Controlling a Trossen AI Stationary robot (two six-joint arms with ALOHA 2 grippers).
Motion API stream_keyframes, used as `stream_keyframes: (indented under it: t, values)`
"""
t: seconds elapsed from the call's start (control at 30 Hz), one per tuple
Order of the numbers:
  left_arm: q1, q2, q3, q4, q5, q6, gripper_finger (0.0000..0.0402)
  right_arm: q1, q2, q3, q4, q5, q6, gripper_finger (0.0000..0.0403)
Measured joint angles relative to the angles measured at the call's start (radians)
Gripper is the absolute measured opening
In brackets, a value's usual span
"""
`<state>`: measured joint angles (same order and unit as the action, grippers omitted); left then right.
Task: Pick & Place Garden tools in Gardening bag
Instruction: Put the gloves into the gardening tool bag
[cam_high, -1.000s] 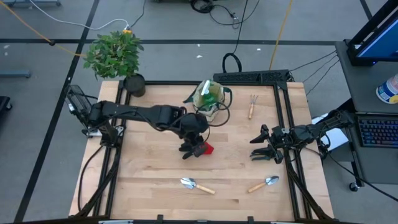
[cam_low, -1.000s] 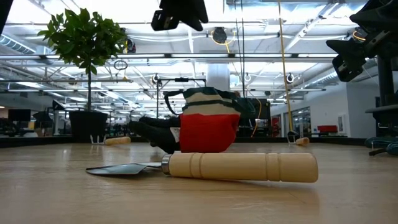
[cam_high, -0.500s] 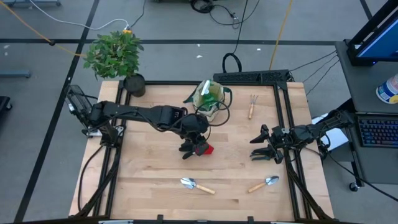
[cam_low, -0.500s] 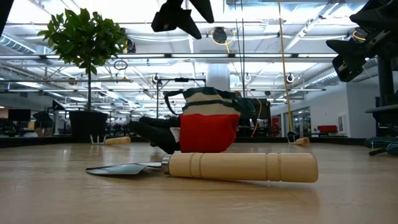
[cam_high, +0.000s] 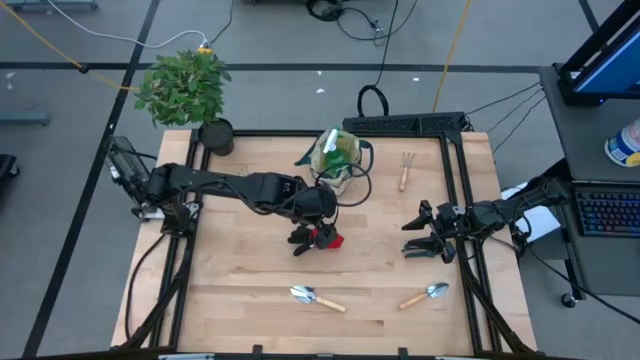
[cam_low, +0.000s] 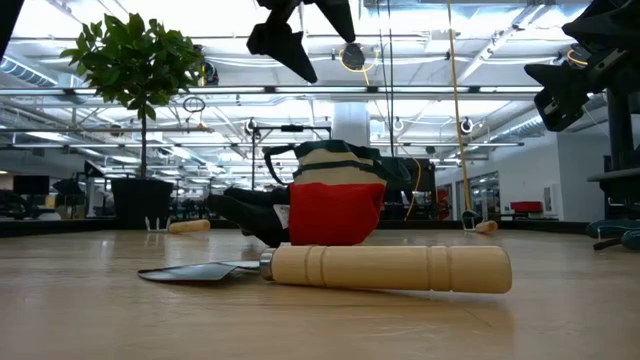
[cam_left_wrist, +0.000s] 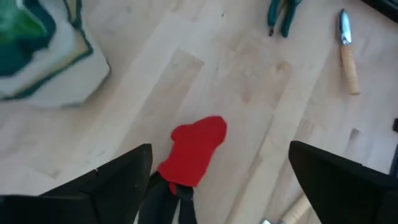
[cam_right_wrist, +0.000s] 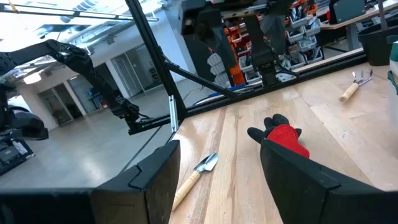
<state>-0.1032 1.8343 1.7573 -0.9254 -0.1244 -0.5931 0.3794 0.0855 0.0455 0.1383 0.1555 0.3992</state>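
Observation:
The left gripper takes hold of the glove by its red knit part (cam_high: 330, 240) next. Then it packs the glove into the gardening bag (cam_high: 335, 155).
A red-and-black glove (cam_high: 325, 238) lies flat on the table's middle; it also shows in the left wrist view (cam_left_wrist: 194, 151) and the low view (cam_low: 335, 212). My left gripper (cam_high: 311, 214) hangs open above it, one finger on each side, well clear of the table (cam_low: 300, 40). The beige bag with green trim (cam_high: 335, 158) stands just beyond, with something green and white inside. A claw rake (cam_high: 406, 170) lies at the far right. Two wooden-handled trowels (cam_high: 316, 298) (cam_high: 425, 295) lie near the front. My right gripper (cam_high: 425, 238) is open and empty at the right.
A leafy potted plant (cam_high: 188, 90) stands at the table's far left corner. The near trowel (cam_low: 390, 268) lies right in front of the low camera. A black frame rail (cam_high: 455, 210) runs along the table's right edge. Bare wood (cam_high: 230, 270) lies at the near left.
My left gripper has turned about over the glove and dipped a little; in the low view its two fingers now show apart and lower than before. The glove and the other things have stayed where they were.

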Motion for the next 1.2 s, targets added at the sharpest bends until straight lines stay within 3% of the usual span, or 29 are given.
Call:
stream_keyframes:
  t: [0.67,0.93,1.2]
  values:
    - [-0.033,0.230,0.000,-0.019,-0.008,0.182,0.0395,0.000,0.005,0.000,-0.015,0.001,0.000,0.0215]
    - [-0.034,0.250,-0.001,-0.054,-0.158,0.198,0.0395,0.000,0.005,0.000,-0.016,0.000,0.000,0.0215]
    - [-0.028,0.283,0.000,-0.058,-0.102,0.232,0.0395,0.000,0.005,0.000,-0.019,0.000,0.000,0.0215]
